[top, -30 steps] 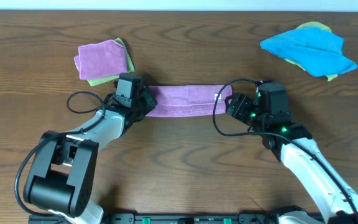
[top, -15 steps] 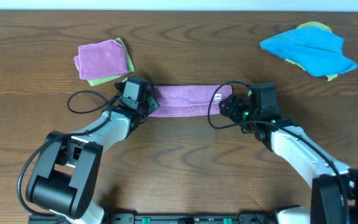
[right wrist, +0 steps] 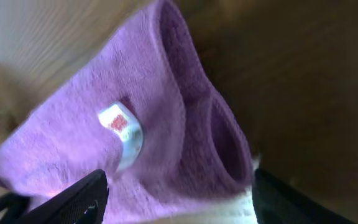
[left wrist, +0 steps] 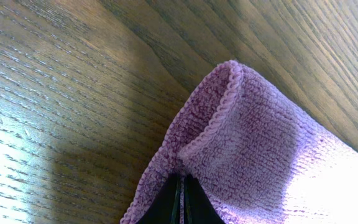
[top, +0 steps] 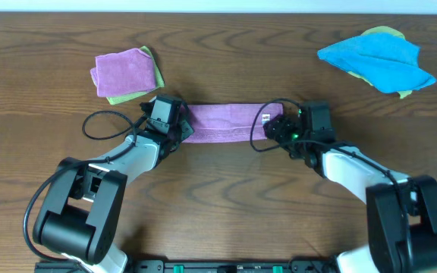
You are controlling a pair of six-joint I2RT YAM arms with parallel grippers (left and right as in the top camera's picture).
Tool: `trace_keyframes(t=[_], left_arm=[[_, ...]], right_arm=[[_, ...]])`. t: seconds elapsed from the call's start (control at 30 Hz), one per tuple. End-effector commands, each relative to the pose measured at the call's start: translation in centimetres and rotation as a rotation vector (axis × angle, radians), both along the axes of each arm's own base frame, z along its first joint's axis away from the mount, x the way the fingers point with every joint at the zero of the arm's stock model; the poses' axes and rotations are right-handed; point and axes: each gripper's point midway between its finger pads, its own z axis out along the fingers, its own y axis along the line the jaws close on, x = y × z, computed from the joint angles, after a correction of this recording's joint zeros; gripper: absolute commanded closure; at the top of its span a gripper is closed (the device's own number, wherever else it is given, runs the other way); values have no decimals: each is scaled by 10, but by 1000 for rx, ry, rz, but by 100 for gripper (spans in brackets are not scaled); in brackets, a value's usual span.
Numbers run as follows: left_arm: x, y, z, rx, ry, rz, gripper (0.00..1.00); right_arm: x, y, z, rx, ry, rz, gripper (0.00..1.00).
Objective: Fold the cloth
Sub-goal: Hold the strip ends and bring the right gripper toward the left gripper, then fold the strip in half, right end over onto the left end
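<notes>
My right gripper grabs the purple cloth (top: 226,122) by its doubled end near the white tag next, layers together, to fold it toward the cloth's other end.
The purple cloth (top: 226,122) lies as a long folded strip on the table between my two grippers. Its white tag (top: 266,118) is at the right end and also shows in the right wrist view (right wrist: 122,127). My left gripper (top: 179,129) is shut on the cloth's left end; the left wrist view shows the closed fingertips (left wrist: 182,196) pinching the hemmed corner (left wrist: 241,143). My right gripper (top: 277,129) is open, its fingers (right wrist: 179,199) spread wide on either side of the cloth's doubled right end (right wrist: 185,143).
A second folded purple cloth (top: 124,70) lies on a yellow-green cloth (top: 152,61) at the back left. A bright blue cloth (top: 378,57) lies over another yellow-green one at the back right. Black cables loop beside both wrists.
My right gripper has moved left onto the cloth's right end, fingers now straddling it. My left gripper has shifted slightly right and to the front at the cloth's left end.
</notes>
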Motion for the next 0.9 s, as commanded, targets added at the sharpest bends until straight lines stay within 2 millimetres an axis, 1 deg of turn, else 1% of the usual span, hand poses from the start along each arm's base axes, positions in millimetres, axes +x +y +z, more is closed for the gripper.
trace_keyframes(t=[0.0, 0.13, 0.27, 0.33, 0.5, 0.57, 0.67, 0.73, 0.77, 0.87], left_arm=[[1, 1, -4, 14, 7, 2, 94], [0, 1, -4, 11, 8, 0, 94], [0, -1, -4, 4, 11, -5, 94], [0, -1, -4, 3, 11, -6, 94], [0, -1, -4, 1, 12, -7, 94], [-1, -2, -4, 0, 15, -10, 94], [-3, -1, -5, 4, 24, -10, 94], [-5, 0, -7, 7, 35, -10, 94], [-6, 0, -7, 10, 37, -12, 94], [-6, 0, -8, 10, 40, -12, 94]], right_arm=[[-1, -2, -17, 19, 50, -39, 27], [6, 6, -23, 34, 27, -37, 28], [11, 12, -23, 29, -1, -27, 41], [12, 11, -26, 10, -5, -34, 45], [14, 9, -30, -54, -28, -51, 61], [21, 8, -27, -118, -86, -37, 70], [27, 12, -21, -178, -152, 0, 80], [28, 14, -19, -214, -171, 6, 94], [28, 15, -19, -236, -184, 25, 99], [29, 21, -16, -286, -226, 107, 99]])
